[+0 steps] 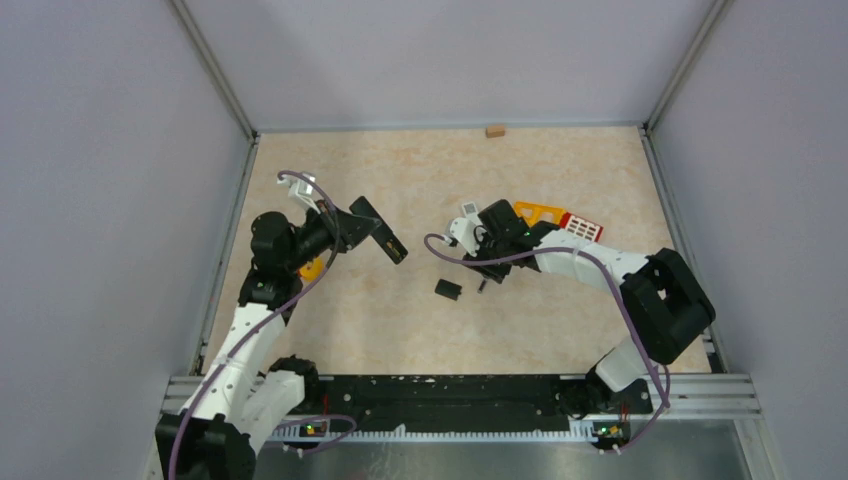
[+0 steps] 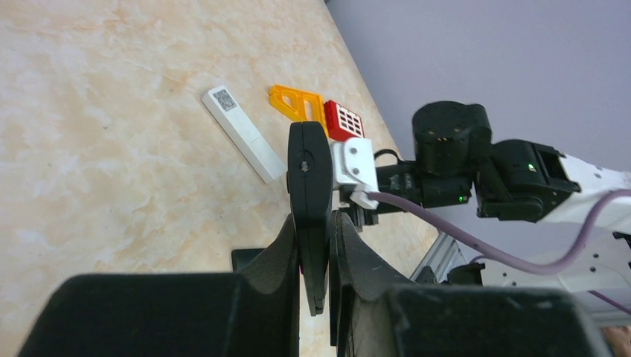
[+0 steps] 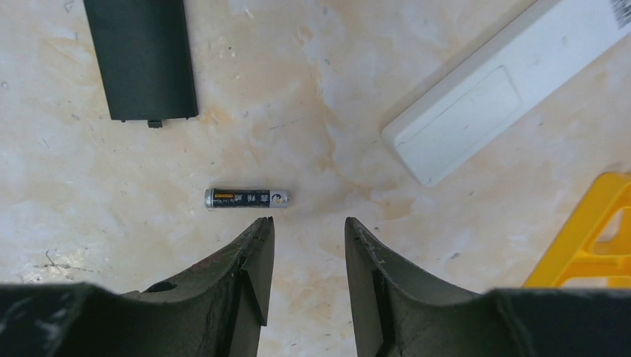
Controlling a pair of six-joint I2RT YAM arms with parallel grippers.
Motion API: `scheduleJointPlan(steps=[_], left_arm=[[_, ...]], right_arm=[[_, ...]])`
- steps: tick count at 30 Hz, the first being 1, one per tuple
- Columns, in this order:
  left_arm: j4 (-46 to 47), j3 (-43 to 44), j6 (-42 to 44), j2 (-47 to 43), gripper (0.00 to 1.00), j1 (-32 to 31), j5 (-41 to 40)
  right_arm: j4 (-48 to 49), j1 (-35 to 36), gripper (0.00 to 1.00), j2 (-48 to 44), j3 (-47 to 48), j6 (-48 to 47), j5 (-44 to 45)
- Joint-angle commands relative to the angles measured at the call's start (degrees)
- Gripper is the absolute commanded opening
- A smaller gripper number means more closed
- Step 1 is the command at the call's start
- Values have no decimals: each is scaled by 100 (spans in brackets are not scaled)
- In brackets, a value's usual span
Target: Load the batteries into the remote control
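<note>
The robot will next grab the second battery by its wide silver end [image 1: 485, 282] with the right gripper, so the opposite end stays free to go into the black remote.
My left gripper [image 2: 315, 220] is shut on the black remote control [image 2: 309, 171] and holds it edge-on above the table; from above this remote [image 1: 378, 231] sticks out to the right of the left arm. One battery [image 3: 247, 198], dark with metallic ends, lies flat on the table just ahead of the left fingertip of my right gripper [image 3: 309, 223]. That gripper is open, with nothing between its fingers, low over the table [image 1: 488, 272]. A white remote [image 3: 497, 91] lies face down to the battery's upper right.
A flat black cover piece [image 3: 141, 59] lies beyond the battery, also seen as the black cover [image 1: 447, 289]. An orange plastic piece [image 1: 540, 212] and a red grid piece [image 1: 584, 229] sit behind the right gripper. A small wooden block [image 1: 494, 130] rests at the far edge.
</note>
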Motion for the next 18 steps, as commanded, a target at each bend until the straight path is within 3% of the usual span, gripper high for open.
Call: scheduleJointPlan(steps=[1,7,18], left_arm=[[-4,263,129,-537,0,82,-619],[-524,474,291,-947,0,125,-1371],[-589,534,252,-805,0,188,-1303]], right_arm=[[-19,176,42,-108,98,-460,92],[-320,382,42,183,172,-616,228],[-218,821,42,722,443,-768,316]])
